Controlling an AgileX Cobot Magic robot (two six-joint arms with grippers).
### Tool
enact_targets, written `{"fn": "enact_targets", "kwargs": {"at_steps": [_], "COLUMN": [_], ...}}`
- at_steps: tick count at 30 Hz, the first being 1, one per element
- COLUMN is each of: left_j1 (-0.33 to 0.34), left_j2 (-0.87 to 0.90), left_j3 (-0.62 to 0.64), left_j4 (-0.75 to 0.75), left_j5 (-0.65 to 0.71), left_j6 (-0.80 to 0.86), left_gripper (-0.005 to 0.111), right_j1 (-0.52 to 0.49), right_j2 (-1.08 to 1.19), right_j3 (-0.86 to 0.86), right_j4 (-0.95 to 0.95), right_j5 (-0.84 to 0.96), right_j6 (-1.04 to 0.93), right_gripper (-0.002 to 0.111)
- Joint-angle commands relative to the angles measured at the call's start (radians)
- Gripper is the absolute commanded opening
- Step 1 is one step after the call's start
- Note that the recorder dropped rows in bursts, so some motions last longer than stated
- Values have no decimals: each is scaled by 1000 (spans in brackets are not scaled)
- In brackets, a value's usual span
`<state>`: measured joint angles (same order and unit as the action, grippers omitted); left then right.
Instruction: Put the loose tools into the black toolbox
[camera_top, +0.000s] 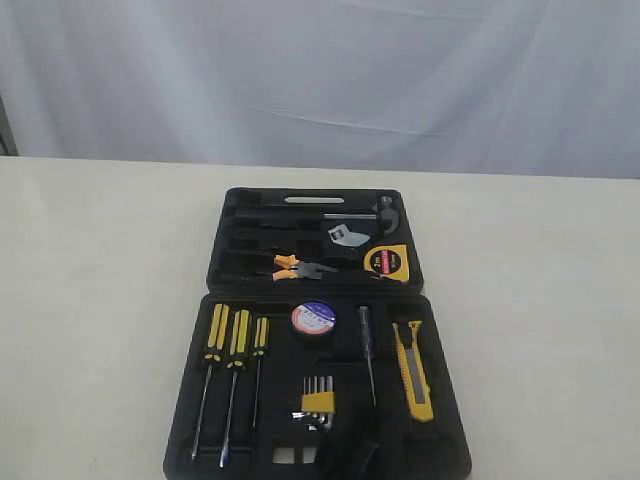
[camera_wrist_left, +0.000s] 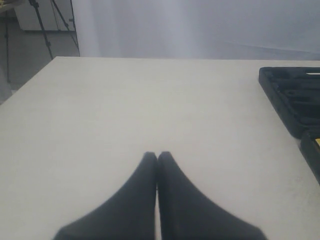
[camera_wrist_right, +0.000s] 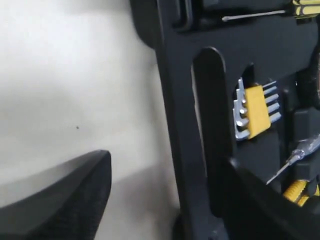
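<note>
The black toolbox needs to be folded shut over the tools, so I need to grab it by its carry handle with my right gripper next.
The black toolbox lies open on the table. In its far half rest the orange-handled pliers and the yellow tape measure. The near half holds the tape roll and the utility knife. My right gripper is open at the toolbox's near rim. One of its fingers is over the table, the other over the tray, where it partly covers the knife. My left gripper is shut and empty over bare table beside the toolbox.
A hammer lies in the far half. Yellow-and-black screwdrivers, clipped hex keys and a thin tester screwdriver sit in the near half. A white curtain hangs behind the table.
</note>
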<state>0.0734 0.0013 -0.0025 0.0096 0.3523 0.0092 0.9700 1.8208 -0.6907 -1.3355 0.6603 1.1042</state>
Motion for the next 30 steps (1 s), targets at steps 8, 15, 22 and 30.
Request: {"fn": "enact_targets", "kwargs": {"at_steps": [8,15,22,30], "left_j1": [-5,-5,-5,-5], "left_j2": [-1,-1,-1,-1], "left_j3": [3,3,3,3], "left_j4": [-10,-10,-10,-10], "left_j5": [-10,-10,-10,-10], "left_j6": [-2,-2,-2,-2], "left_gripper": [0,0,0,0], "right_j1": [-24,-52,-72,-72], "right_j2": [83,94,125,132], "right_j3": [-85,-89,-89,-89], "right_j4": [-60,-57,-59,-61], "right_j5": [6,6,-5,-1], "right_j6": [40,41,42,40], "right_gripper": [60,60,55,15]}}
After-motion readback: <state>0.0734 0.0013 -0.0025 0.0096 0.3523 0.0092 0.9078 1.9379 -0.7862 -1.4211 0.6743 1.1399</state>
